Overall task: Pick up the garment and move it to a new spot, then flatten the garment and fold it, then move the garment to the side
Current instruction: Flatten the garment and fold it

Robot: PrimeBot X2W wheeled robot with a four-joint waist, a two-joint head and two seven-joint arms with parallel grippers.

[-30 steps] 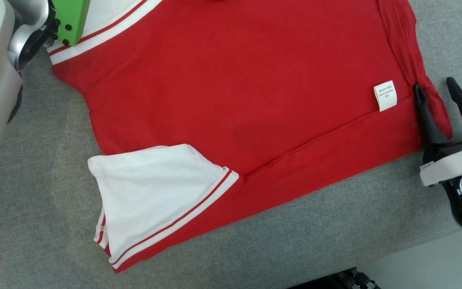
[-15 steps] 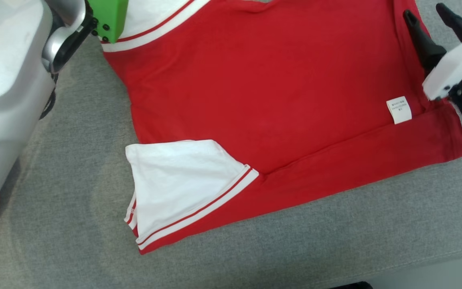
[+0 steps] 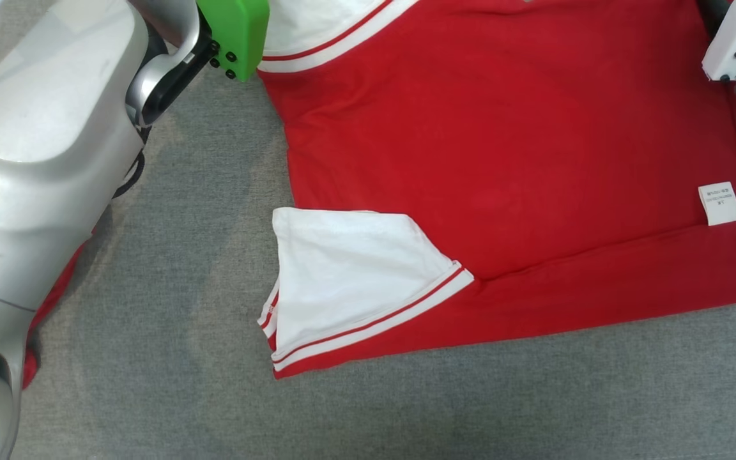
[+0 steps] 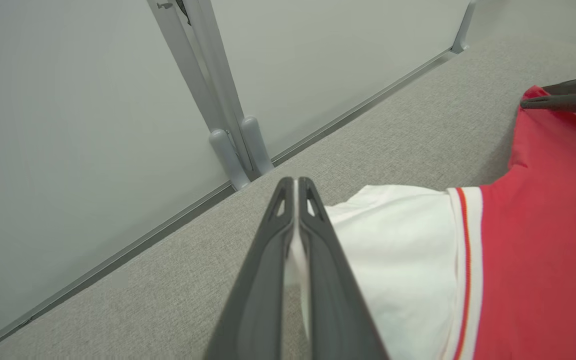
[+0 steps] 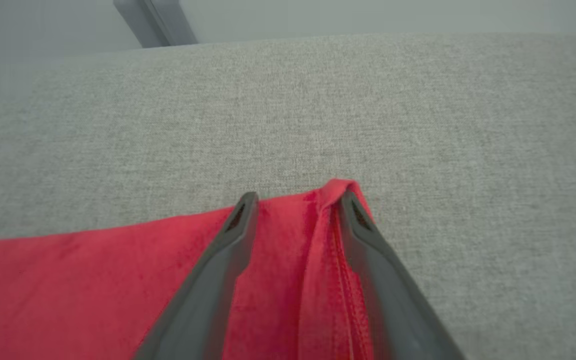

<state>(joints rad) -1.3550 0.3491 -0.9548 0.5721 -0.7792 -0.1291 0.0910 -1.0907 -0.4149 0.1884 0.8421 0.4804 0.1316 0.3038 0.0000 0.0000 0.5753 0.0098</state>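
My right gripper grabs the garment by its folded hem corner (image 5: 335, 195) next, where the cloth stands up in a fold while the garment's red body lies flat.
The garment (image 3: 502, 160) is a red shirt with white sleeves, lying flat on the grey cloth table (image 3: 151, 358), a white label (image 3: 718, 203) near its right edge. The near sleeve (image 3: 355, 275) is folded onto the body. In the left wrist view my left gripper (image 4: 295, 182) is shut on white cloth of the far sleeve (image 4: 398, 250). In the right wrist view my right gripper (image 5: 299, 197) stands open, its fingers astride the garment's red folded hem corner (image 5: 335, 187). The right gripper's fingers (image 4: 563, 97) also show at that corner in the left wrist view.
My left arm's silver housing (image 3: 42, 160) and green wrist block (image 3: 234, 32) cover the table's left side. A pale wall and a grey metal post (image 4: 218, 100) rise along the table's far edge (image 4: 318, 135). Bare grey cloth lies in front of the garment.
The head camera has shifted, sliding the whole picture right. My right gripper has travelled up the garment's right edge to its far corner. The left arm has come further into view.
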